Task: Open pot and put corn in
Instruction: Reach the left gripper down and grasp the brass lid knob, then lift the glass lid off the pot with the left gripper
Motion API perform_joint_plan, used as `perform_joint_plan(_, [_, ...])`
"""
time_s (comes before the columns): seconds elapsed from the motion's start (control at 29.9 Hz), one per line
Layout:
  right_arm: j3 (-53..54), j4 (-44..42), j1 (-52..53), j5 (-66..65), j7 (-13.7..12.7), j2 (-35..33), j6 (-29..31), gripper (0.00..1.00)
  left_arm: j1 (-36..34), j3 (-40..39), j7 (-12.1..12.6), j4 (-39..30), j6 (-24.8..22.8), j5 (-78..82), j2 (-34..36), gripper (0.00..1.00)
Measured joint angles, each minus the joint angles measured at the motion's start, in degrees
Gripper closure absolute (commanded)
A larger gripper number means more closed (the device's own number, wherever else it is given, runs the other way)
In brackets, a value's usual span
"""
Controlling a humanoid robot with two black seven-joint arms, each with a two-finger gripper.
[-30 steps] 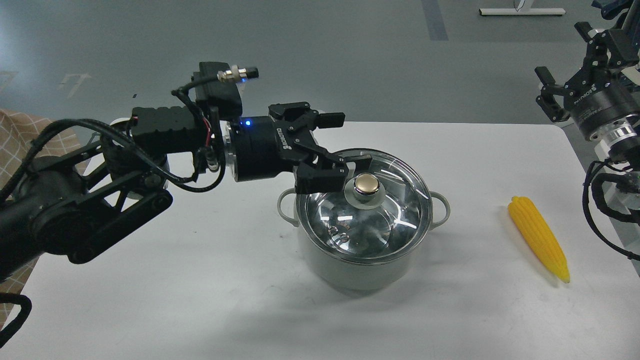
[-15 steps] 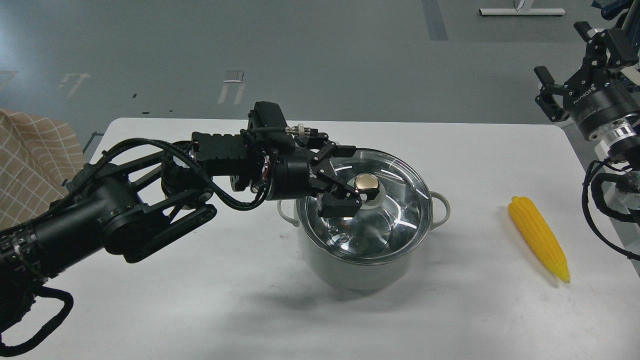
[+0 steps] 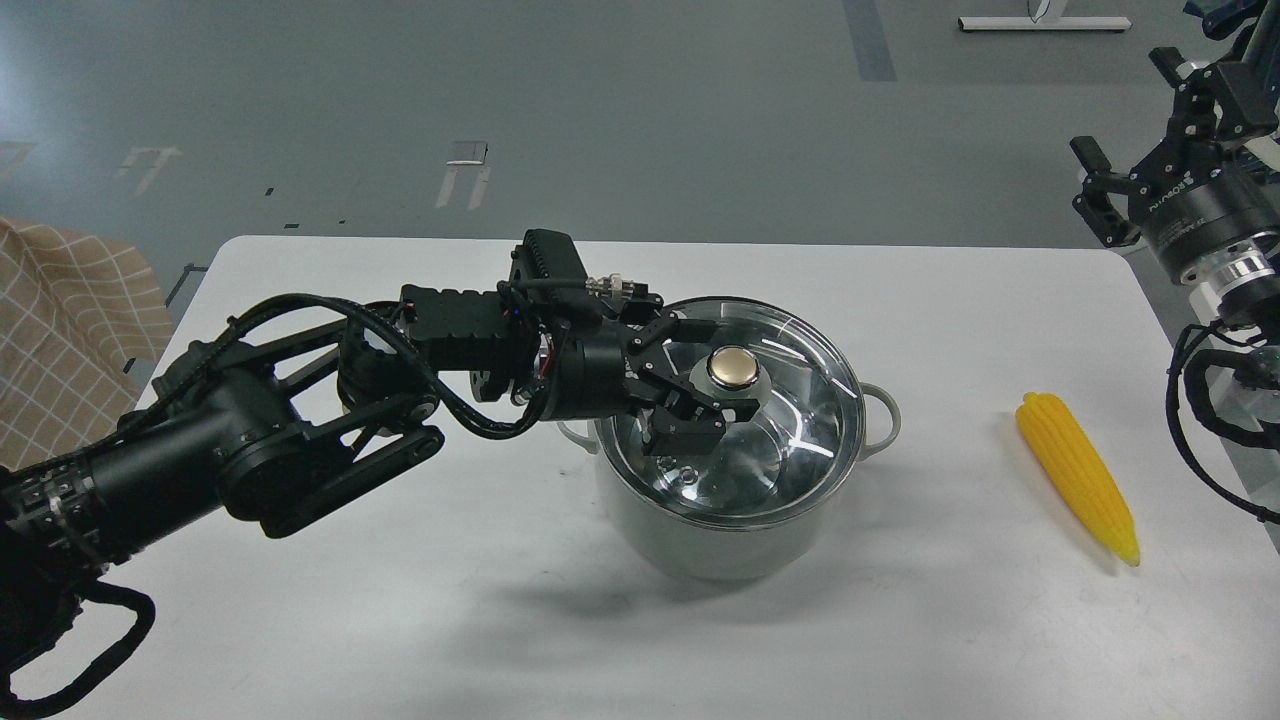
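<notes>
My left gripper grabs the glass lid by its narrow gold knob next, since the lid spreads across the whole pot, too wide for the fingers.
The pale grey-green pot stands mid-table with its glass lid on it. The lid's gold knob sits at the lid's centre. My left gripper comes in from the left and lies low over the lid. It is open, with one finger on the far side of the knob and one on the near side. The yellow corn lies on the table to the right of the pot, tip towards me. My right gripper is open and empty, held high beyond the table's right edge.
The white table bears only the pot and the corn. A checkered beige cloth hangs at the left edge. Grey floor lies beyond the table's far edge. My right arm's cables hang close to the corn.
My left arm has moved right and down onto the lid. Its fingers, above and left of the knob before, now straddle it. The right arm, pot and corn have not moved.
</notes>
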Motion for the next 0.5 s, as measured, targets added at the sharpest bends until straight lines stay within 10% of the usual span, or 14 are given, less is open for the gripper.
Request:
perform_joint_plan(0.27, [0.00,0.00,-0.09,0.00,0.00,0.04,0.00,0.00,-0.24,0.24,0.17,0.01,0.04,0.00,0.01,0.93])
perform_joint_plan(0.5, [0.00,0.00,-0.18,0.00,0.00,0.17,-0.05,0.00,-2.71,-0.52,0.18,-1.63,2.21,-0.01,0.79,0.95])
